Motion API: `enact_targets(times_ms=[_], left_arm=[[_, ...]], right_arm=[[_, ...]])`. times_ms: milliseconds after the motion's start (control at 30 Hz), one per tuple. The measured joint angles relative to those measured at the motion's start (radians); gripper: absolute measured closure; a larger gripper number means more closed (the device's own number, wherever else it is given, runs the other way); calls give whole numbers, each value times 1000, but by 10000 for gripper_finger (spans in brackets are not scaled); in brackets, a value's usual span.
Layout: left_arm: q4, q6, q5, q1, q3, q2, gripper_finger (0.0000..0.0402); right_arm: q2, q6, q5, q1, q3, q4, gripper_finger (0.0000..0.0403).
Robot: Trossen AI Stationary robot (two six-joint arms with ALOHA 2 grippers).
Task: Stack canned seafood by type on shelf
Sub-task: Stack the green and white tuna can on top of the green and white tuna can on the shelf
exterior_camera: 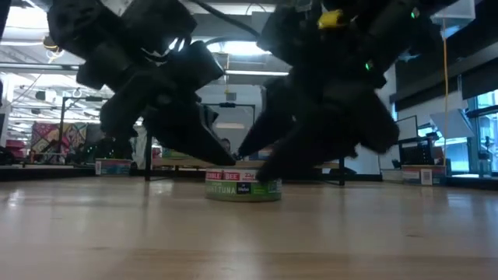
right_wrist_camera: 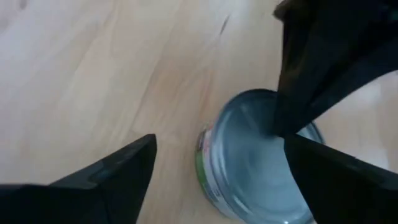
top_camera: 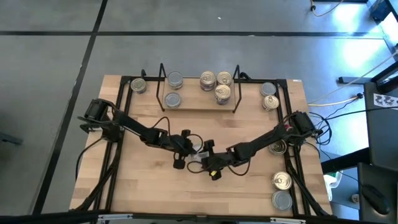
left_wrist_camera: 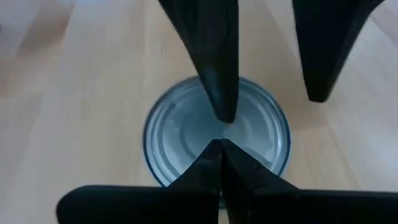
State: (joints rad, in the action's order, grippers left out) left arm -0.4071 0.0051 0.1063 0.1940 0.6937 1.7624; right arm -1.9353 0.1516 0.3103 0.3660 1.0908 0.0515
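Observation:
I next need to grab the tuna tin with my right gripper by its flat grey-silver top (top_camera: 200,154) and base, to stack it with its kind on the shelf (top_camera: 199,107).
A short tin with a plain grey-silver top (top_camera: 198,149) and a green tuna label (exterior_camera: 243,189) stands upright on the tabletop, in the middle. My left gripper (left_wrist_camera: 221,144) is shut, with its tips over the middle of that top. My right gripper (right_wrist_camera: 217,180) is open and comes in from the right. One of its fingers (left_wrist_camera: 214,68) reaches over the tin's top and the other (left_wrist_camera: 320,56) stands beside the tin. The shelf (top_camera: 199,107) stands at the far side. It carries two grey-topped tins (top_camera: 174,89) on its left and three gold-topped tins (top_camera: 217,84) on its right. My left gripper rests its shut fingertips on the tin's grey top (left_wrist_camera: 186,134), near the middle, slanting down from the table's left. The tin stands flat on the table. My right gripper has one finger low over the same top (right_wrist_camera: 249,143); I cannot tell whether it touches.
Loose tins stand around the shelf: a gold-topped one (top_camera: 138,85) at the far left, and a grey one (top_camera: 268,89) and a gold one (top_camera: 270,102) at the far right. More tins (top_camera: 282,190) sit near the right edge. Bare wood lies near the table's front.

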Motion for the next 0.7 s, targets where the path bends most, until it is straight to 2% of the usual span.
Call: enact_targets(times_ms=[300, 500, 700], left_arm=[[-109, -38, -7, -33, -34, 60, 400], [-340, -133, -92, -82, -126, 100, 400], [-505, -232, -103, -119, -183, 158, 399]], right_arm=[[-54, 94, 83, 2, 6, 25, 38], [-55, 122, 151, 1, 7, 16, 38], [-55, 160, 260, -1, 7, 0, 38]])
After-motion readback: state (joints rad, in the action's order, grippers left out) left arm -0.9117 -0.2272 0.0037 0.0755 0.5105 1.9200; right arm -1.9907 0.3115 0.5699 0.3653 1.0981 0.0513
